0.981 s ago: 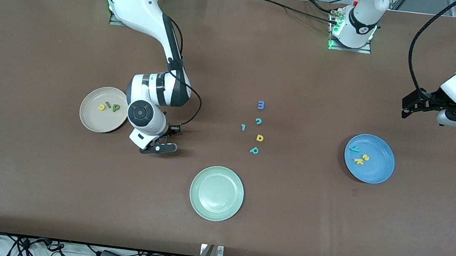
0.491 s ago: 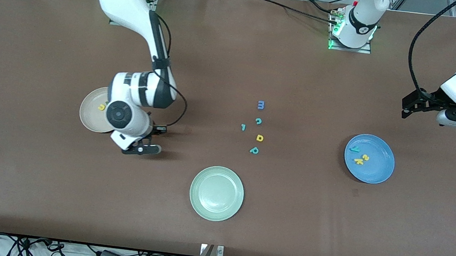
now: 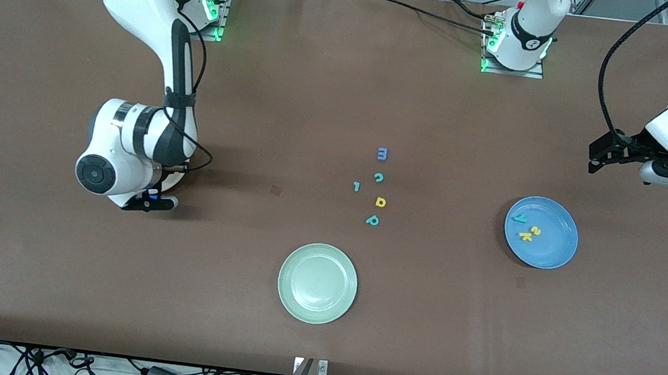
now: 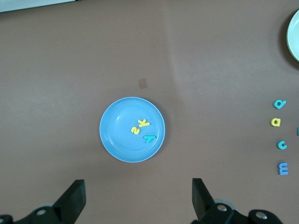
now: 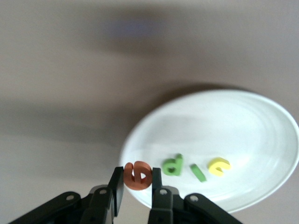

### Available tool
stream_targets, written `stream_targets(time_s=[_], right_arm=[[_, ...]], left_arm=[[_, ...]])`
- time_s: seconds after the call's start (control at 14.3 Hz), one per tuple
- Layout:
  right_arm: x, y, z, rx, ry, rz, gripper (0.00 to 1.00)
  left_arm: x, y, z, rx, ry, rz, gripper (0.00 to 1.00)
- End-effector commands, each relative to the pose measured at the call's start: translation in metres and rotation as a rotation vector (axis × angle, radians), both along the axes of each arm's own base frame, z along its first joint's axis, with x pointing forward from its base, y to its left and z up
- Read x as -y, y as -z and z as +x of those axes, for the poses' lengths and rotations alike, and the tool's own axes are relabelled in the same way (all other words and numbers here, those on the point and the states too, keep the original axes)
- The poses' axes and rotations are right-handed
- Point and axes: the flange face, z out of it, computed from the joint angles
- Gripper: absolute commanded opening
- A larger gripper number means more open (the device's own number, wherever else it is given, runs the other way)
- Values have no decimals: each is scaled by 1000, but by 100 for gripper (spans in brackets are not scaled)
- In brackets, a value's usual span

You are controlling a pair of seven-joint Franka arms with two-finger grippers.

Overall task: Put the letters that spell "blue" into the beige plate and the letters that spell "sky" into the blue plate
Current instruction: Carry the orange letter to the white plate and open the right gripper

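Note:
I need to move the e about 7 cm across, toward the middle of the plate, and lower it about 2 cm with my right gripper before I let go of it, because the orange e (image 5: 138,176) is still above the beige plate's rim (image 5: 125,148).
My right gripper (image 5: 138,181) is shut on the orange e (image 5: 138,175), held just over the rim of the beige plate (image 5: 252,126). In that plate lie the green b (image 5: 173,165), the dark green l (image 5: 198,172) and the yellow u (image 5: 218,165). In the front view the right arm covers the beige plate, and both grippers show. The blue plate (image 3: 555,248) holds the teal y (image 3: 518,218), yellow s (image 3: 536,231) and yellow k (image 3: 526,236). My left gripper (image 4: 138,198) waits open, high above the table beside the blue plate (image 4: 114,140).
A pale green plate (image 3: 317,283) sits nearest the front camera. At mid-table lie a blue m (image 3: 382,153), teal c (image 3: 378,178), teal hooked letter (image 3: 357,186), yellow d (image 3: 380,202) and teal p (image 3: 372,220).
The right arm has swung toward its own end of the table, carrying the orange e, and now covers the beige plate in the front view. The left arm has not moved.

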Motion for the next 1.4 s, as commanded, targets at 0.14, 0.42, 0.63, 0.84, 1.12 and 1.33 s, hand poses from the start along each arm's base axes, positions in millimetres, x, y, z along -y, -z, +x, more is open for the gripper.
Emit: stream_targets(time_s=[0.14, 0.42, 0.63, 0.84, 1.12, 1.33], right_arm=[[72, 18, -18, -47, -9, 96, 24], [62, -17, 1, 8, 62, 112, 100], [45, -80, 34, 61, 139, 82, 100], [19, -146, 56, 100, 200, 55, 100], [20, -214, 67, 208, 202, 82, 100], [29, -237, 70, 250, 203, 98, 100]], left_arm=[[0, -4, 5, 6, 17, 11, 100], [0, -4, 5, 5, 17, 11, 100], [0, -4, 5, 5, 17, 11, 100], [0, -4, 5, 5, 17, 11, 100], [0, -4, 5, 5, 17, 11, 100], [0, -4, 5, 5, 17, 11, 100]])
